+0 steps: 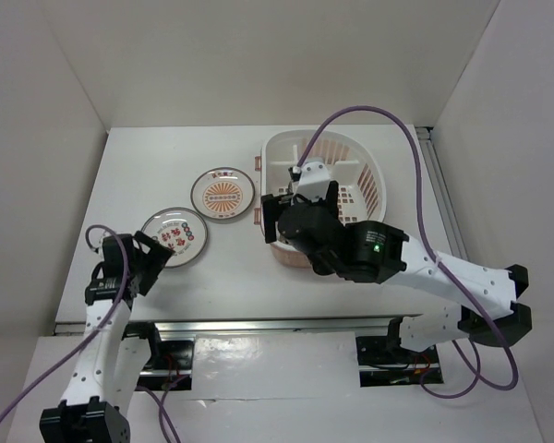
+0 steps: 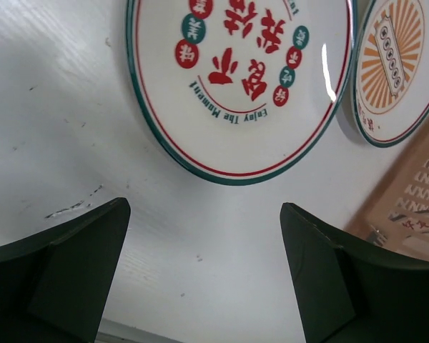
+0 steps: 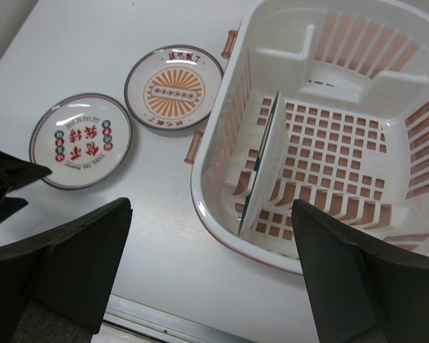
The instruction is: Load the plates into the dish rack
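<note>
The red-character plate's rim away from the rack (image 1: 367, 164) is the part my left gripper will grab. The opposite rim stays free to hand over to my right gripper.
The dish rack (image 1: 367, 164) is a white oval basket with a pinkish-orange grid, at the back right; it fills the right half of the right wrist view (image 3: 222, 204). One plate (image 3: 261, 168) stands on edge in its slots. The orange sunburst plate (image 1: 222, 194) (image 3: 174, 87) (image 2: 393, 64) and the red-character plate (image 1: 174, 235) (image 3: 81, 139) (image 2: 239, 78) lie flat on the table left of the rack. My left gripper (image 1: 157, 251) (image 2: 204, 275) is open and empty, just near of the red-character plate. My right gripper (image 1: 277, 217) (image 3: 211, 275) is open and empty above the rack's near-left rim.
White walls enclose the white table (image 1: 148, 166) on three sides. A metal rail (image 1: 258, 325) runs along the near edge. The right arm's purple cable (image 1: 415, 166) arcs over the rack.
</note>
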Available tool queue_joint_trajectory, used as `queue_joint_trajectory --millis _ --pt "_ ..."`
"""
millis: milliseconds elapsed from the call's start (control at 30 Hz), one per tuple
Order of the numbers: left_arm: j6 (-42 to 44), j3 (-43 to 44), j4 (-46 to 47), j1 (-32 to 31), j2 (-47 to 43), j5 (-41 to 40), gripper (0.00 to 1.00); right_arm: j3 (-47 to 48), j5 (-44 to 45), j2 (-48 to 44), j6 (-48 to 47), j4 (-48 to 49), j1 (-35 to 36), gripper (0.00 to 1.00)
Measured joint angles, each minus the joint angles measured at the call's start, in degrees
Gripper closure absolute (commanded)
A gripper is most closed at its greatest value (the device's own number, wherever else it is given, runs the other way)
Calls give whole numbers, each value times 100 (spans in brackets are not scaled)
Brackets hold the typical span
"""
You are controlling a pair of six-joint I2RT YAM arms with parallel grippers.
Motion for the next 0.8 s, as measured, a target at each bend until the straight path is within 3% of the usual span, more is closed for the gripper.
queue_joint_trajectory --millis 300,533,733,800 --pt "-883 -1095 393 0 -352 -319 2 -459 -343 -308 -234 17 11 0" --pt "-1226 -1250 1217 0 59 -505 20 -656 -511 -625 -376 131 11 0" --pt "-1412 -1272 1733 0 452 -658 26 -715 -612 -590 -511 254 11 0" --pt "-1453 -1274 1862 0 540 -697 32 -715 -643 -546 -553 317 13 0"
